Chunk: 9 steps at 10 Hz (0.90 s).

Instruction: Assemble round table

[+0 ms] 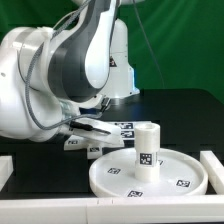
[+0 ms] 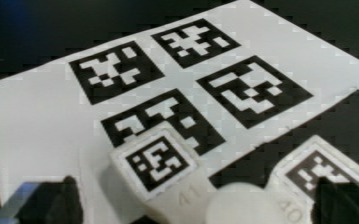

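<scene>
My gripper should close now: its open fingers are on either side of the rounded hub in the wrist view.
The white round disc lies flat at the front of the table. The short cylindrical leg stands upright on its middle, tags facing out. The cross-shaped base lies to the exterior view's left of the disc, mostly hidden under my arm. My gripper hangs low over it. In the wrist view the base shows two tagged arms and a rounded white hub. My gripper is open, with a dark finger on either side of the base. I cannot tell whether they touch it.
The marker board lies just behind the disc and fills most of the wrist view. White rails border the black table at both sides. A green wall stands behind.
</scene>
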Each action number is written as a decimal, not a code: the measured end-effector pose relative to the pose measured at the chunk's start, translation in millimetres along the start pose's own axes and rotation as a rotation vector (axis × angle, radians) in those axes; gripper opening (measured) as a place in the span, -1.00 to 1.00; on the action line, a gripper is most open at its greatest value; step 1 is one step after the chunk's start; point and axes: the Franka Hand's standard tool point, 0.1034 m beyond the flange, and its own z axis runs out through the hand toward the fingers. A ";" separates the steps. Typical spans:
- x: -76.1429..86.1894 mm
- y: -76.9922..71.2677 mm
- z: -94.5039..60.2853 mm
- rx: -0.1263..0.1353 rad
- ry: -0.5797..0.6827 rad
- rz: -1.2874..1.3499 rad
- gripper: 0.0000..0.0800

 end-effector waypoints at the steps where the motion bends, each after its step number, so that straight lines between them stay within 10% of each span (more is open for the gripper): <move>1: 1.5 -0.8 3.9 -0.009 0.002 0.013 0.62; 3: 3.0 -4.3 6.1 -0.016 0.006 0.011 0.62; 7: 1.7 -2.7 5.6 -0.011 -0.001 0.016 -0.48; 9: 1.9 -2.4 5.5 -0.011 0.000 0.017 -0.49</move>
